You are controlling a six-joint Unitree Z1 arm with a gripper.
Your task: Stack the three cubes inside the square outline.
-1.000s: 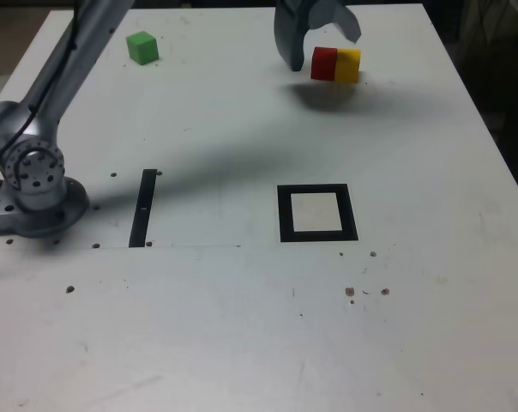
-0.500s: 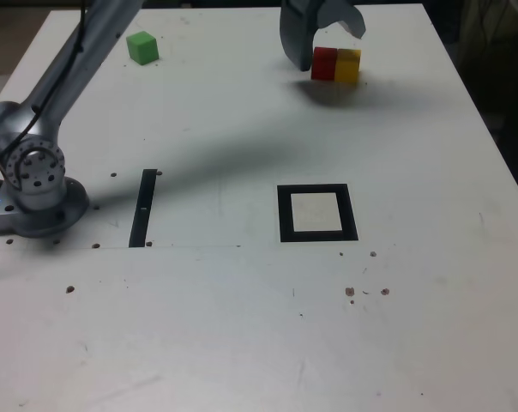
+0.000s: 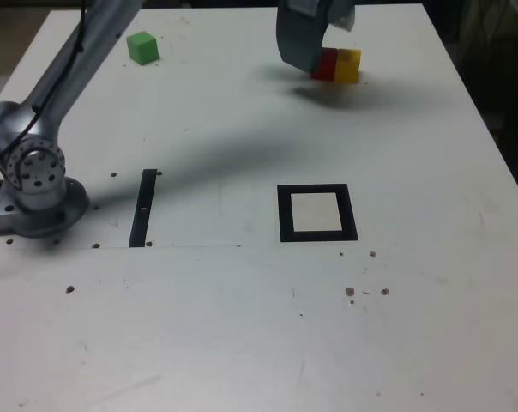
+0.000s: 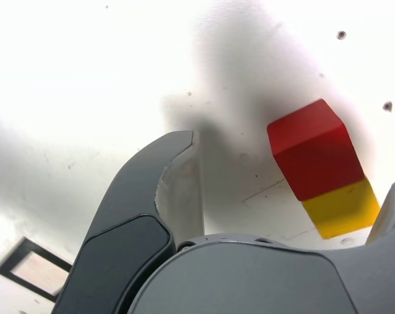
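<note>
My fingers are above the red cube and would miss it if I closed now. My gripper should move lower first, then close on the cube.
The red cube and the yellow cube sit side by side, touching, at the far side of the white table. My gripper hangs open over them, one finger in front of the red cube's edge in the exterior view. In the wrist view the red cube and yellow cube lie between my spread fingers, and I cannot tell whether a finger touches them. The green cube stands alone at the far left of the exterior view. The square outline lies empty mid-table; a corner of the square outline shows in the wrist view.
A thin black strip lies on the table to the left of the square outline in the exterior view. The arm's base stands at the table's left edge. The table's far edge is close behind the cubes.
My gripper has turned and shifted a little toward the red and yellow cubes; its finger now covers part of the red cube in the exterior view. The cubes have not moved.
</note>
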